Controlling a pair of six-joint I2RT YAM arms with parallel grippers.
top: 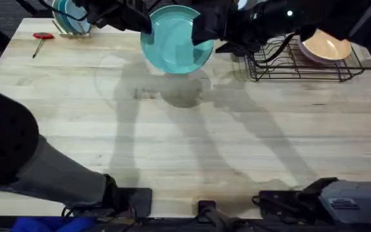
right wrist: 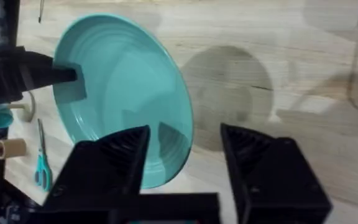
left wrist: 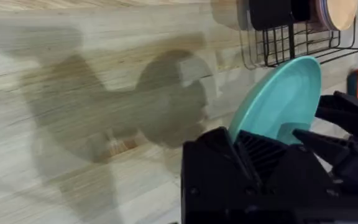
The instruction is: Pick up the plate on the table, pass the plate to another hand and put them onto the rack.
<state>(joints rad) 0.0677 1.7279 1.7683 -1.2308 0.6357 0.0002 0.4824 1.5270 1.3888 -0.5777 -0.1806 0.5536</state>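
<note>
The teal plate has to be passed across and put onto the black wire rack [top: 301,64]. My right gripper should next grab the plate by its rim [top: 207,53].
The teal plate [top: 176,40] hangs tilted above the far middle of the table [top: 185,142]. My left gripper [top: 145,27] is shut on its left rim; in the left wrist view the plate [left wrist: 281,99] rises from between my left gripper's [left wrist: 260,146] fingers. My right gripper [top: 206,35] is at the plate's right rim. In the right wrist view my right gripper [right wrist: 185,140] stands open, with the plate's [right wrist: 117,81] edge in the gap between its fingers. The black wire rack [top: 301,64] stands to the right at the table's far edge.
A peach-orange plate [top: 327,46] stands in the rack. A small wooden holder with a blue plate [top: 69,19] sits at the far left, and a red-handled tool [top: 42,37] lies beside it. The two arms' shadows fall across the middle of the table.
</note>
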